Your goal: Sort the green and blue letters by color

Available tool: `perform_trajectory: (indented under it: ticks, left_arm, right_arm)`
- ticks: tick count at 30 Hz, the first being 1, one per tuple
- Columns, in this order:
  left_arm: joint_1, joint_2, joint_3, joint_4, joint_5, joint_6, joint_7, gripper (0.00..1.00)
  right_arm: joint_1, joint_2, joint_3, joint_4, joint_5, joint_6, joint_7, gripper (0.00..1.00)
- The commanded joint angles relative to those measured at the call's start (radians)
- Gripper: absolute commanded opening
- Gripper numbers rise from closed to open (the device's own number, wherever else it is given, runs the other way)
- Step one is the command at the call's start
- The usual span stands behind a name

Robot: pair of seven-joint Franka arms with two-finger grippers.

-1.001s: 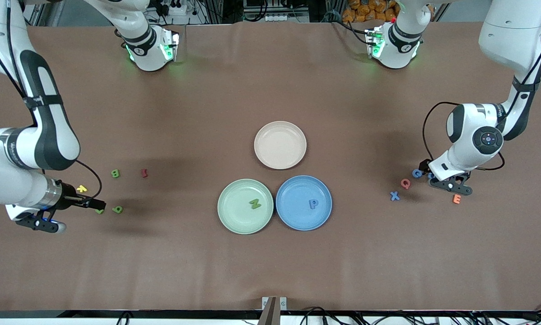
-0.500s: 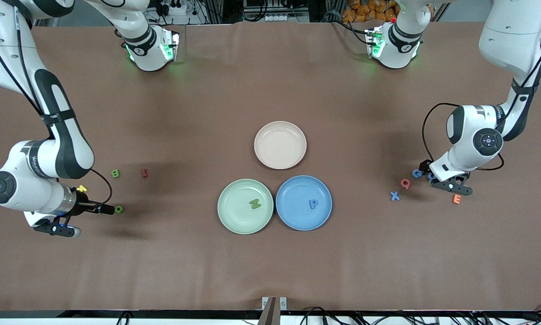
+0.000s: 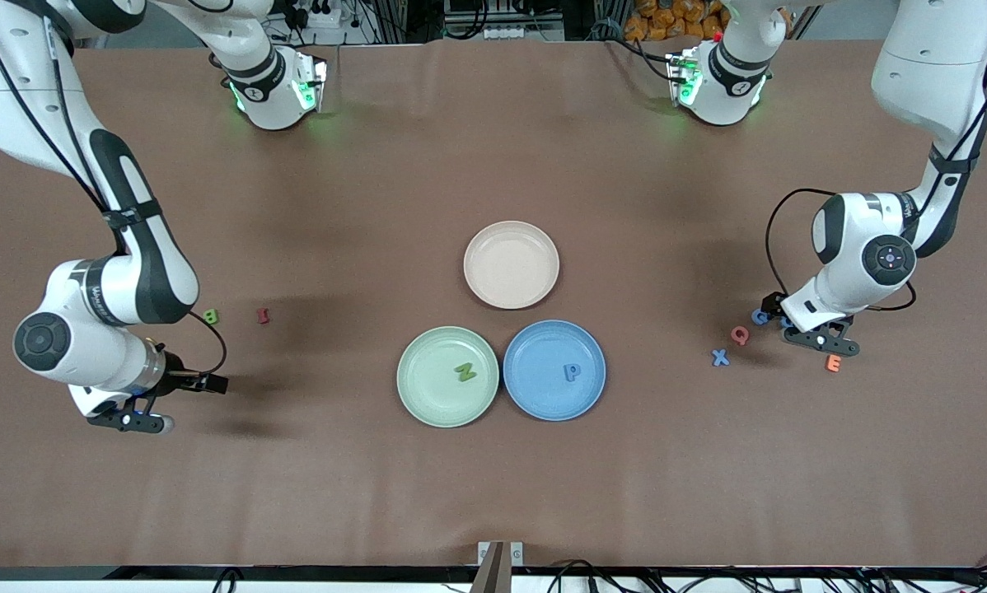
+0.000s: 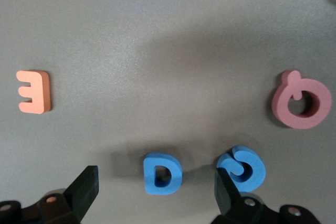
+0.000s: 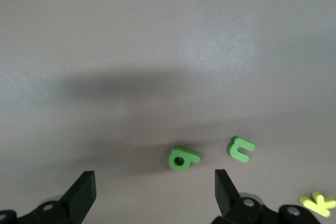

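Observation:
The blue D (image 4: 149, 174) sits between my left gripper's fingers in the left wrist view and closing now would catch the D, so it is time to close.
In the left wrist view, a blue D (image 4: 163, 174) lies flat between the wide-apart fingers of my open left gripper (image 4: 156, 178), untouched. A blue G (image 4: 242, 167) lies against one finger (image 4: 223, 192). A blue X (image 3: 719, 357) lies nearer the camera. My right gripper (image 5: 153, 178) hangs open low over the table at the right arm's end, with two green letters (image 5: 182, 158) (image 5: 241, 149) just ahead of its fingertips. A green B (image 3: 211, 315) lies farther from the camera. A green N (image 3: 465, 372) rests in the green plate (image 3: 428, 395), a blue P (image 3: 572, 372) in the blue plate (image 3: 543, 399).
A pink Q (image 4: 302, 99) and an orange E (image 4: 34, 92) lie beside the blue letters. A yellow letter (image 5: 317, 201) and a dark-red I (image 3: 264, 315) lie near the green ones. A pale pink plate (image 3: 511, 264) stands farther from the camera than the two colour plates.
My right arm has swung toward the plates, and its gripper now covers the two green letters in the front view. The left arm has hardly moved.

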Motion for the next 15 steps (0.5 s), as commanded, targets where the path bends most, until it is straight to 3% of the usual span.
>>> perform_trajectory:
  ticks: [1, 6, 15]
  left_arm:
    - [0.010, 0.005, -0.014, 0.003, -0.029, 0.013, 0.013, 0.59]
    - [0.010, 0.007, -0.014, 0.003, -0.029, 0.013, 0.015, 0.33]
    - [0.010, 0.012, -0.014, 0.006, -0.029, 0.013, 0.015, 0.27]
  right_arm:
    - [-0.018, 0.011, 0.003, -0.039, -0.046, 0.067, 0.018, 1.00]
    - [-0.024, 0.032, -0.003, -0.041, -0.061, 0.085, 0.013, 1.00]
    - [-0.029, 0.045, -0.009, -0.065, -0.061, 0.133, 0.009, 0.96]
